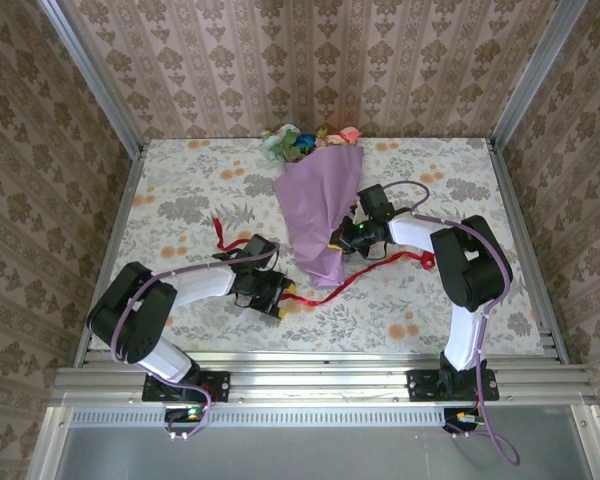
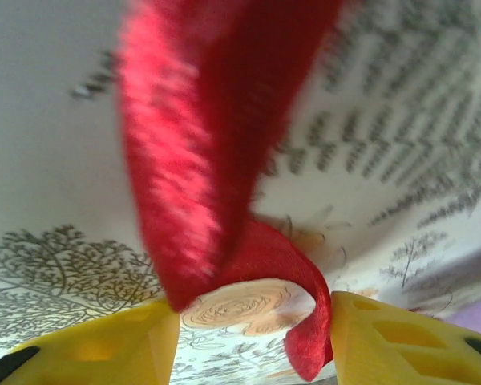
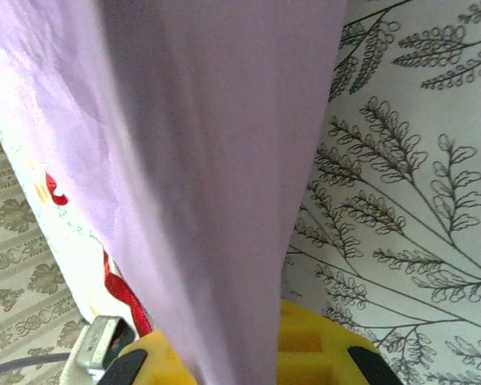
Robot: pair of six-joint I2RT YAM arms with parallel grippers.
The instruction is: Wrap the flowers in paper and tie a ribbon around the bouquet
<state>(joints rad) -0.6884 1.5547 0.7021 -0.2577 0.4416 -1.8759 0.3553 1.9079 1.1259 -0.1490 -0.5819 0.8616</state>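
Note:
I should next take hold of the red ribbon beside the cone's narrow end with my left gripper, so the ribbon's tail stays free to tie around the bouquet (image 1: 320, 215).
The bouquet (image 1: 320, 215) lies in the middle of the table, a lilac paper cone with its narrow end toward me and the flowers (image 1: 305, 140) poking out at the far end. My right gripper (image 1: 336, 240) is shut on the cone's right edge; in the right wrist view the paper (image 3: 208, 160) runs down between the yellow fingers (image 3: 313, 345). The red ribbon (image 1: 420, 260) passes just in front of the cone's narrow end. My left gripper (image 1: 283, 300) is open at the ribbon's near-left part. In the left wrist view the ribbon (image 2: 200, 160) curls loosely between the spread fingers (image 2: 401, 337), touching the right one.
The floral tablecloth (image 1: 180, 190) covers the table, with patterned walls on three sides. Metal frame posts stand at the back corners and a rail (image 1: 320, 355) runs along the near edge. Another stretch of ribbon (image 1: 220, 232) lies left of the cone.

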